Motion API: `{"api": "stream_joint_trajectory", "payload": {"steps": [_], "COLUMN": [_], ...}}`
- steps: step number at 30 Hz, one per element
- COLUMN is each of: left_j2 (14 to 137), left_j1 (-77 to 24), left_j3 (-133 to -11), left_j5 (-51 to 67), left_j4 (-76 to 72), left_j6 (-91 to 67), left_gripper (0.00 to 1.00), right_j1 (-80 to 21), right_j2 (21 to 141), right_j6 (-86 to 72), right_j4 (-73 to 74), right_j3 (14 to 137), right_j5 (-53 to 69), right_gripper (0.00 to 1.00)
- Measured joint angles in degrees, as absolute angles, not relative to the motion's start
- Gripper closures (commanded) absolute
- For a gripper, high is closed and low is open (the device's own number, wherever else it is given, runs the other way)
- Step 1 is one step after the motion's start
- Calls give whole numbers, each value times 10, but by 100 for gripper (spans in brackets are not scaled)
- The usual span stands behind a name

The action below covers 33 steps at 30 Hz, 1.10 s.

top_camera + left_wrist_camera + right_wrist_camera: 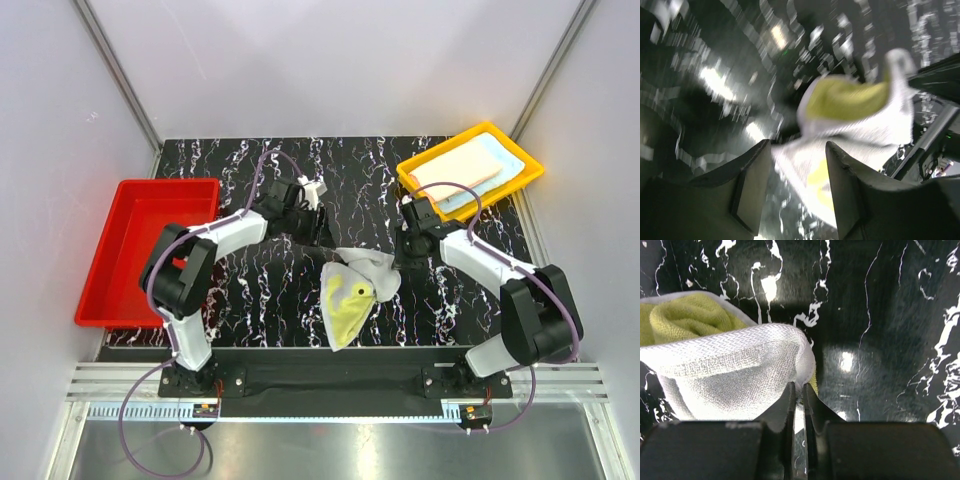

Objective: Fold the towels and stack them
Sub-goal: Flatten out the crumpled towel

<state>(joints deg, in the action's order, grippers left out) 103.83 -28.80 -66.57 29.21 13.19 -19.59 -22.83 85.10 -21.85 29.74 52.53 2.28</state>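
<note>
The left gripper needs to spread and fold the towel, so it should next pinch the towel's free corner [340, 254] [780, 152], opposite the corner that the right gripper has.
A yellow-green towel [352, 292] with a white woven back hangs crumpled over the middle of the black marbled table. My right gripper [402, 258] is shut on its upper right corner. The right wrist view shows the jaws [798, 388] pinching the white hem, with the towel [725, 367] bulging to their left. My left gripper [318, 230] stands open just up and left of the towel, apart from it. In the blurred left wrist view nothing lies between its fingers [797, 167], and the towel [855, 112] hangs beyond them. Folded peach [455, 168] and light blue [498, 160] towels lie stacked in the yellow tray.
The yellow tray [530, 172] sits at the back right corner, close behind my right arm. A red tray [110, 250] stands at the left edge beside my left arm. Grey walls enclose the table on three sides.
</note>
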Motion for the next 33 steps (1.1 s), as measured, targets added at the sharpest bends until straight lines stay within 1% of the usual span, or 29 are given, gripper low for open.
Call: {"api": "stream_joint_trajectory", "payload": {"steps": [5, 9, 14, 18, 24, 25, 27, 30, 31, 32, 33], "left_j2": [1077, 1109, 1126, 1128, 1134, 1140, 1155, 1172, 1174, 1175, 1175], "left_j1": [-286, -286, -286, -286, -286, -286, -286, -286, -286, -286, -286], "left_j3": [-690, -715, -738, -753, -755, -760, -770, -774, -774, -774, -775], "left_j5": [361, 400, 421, 435, 447, 448, 449, 448, 448, 448, 448], "left_j4": [79, 77, 106, 138, 170, 175, 180, 183, 185, 186, 186], "left_j6": [-165, -124, -77, -44, -13, -9, -2, 2, 2, 3, 3], "left_gripper": [47, 47, 46, 44, 45, 48, 49, 60, 64, 77, 83], "right_j1": [-216, -188, -150, -140, -130, -128, -125, -124, -123, -123, -123], "right_j2": [868, 900, 942, 961, 981, 985, 991, 995, 995, 995, 996], "right_j6": [-204, -190, -186, -181, -175, -174, -173, -173, -173, -173, -173], "right_j4": [282, 268, 249, 246, 238, 236, 236, 236, 236, 235, 235], "right_j3": [525, 526, 533, 549, 571, 573, 574, 576, 577, 578, 578], "right_j5": [31, 53, 81, 96, 117, 118, 121, 127, 129, 131, 131], "right_gripper": [100, 100, 100, 100, 100, 100, 100, 100, 100, 100, 100]}}
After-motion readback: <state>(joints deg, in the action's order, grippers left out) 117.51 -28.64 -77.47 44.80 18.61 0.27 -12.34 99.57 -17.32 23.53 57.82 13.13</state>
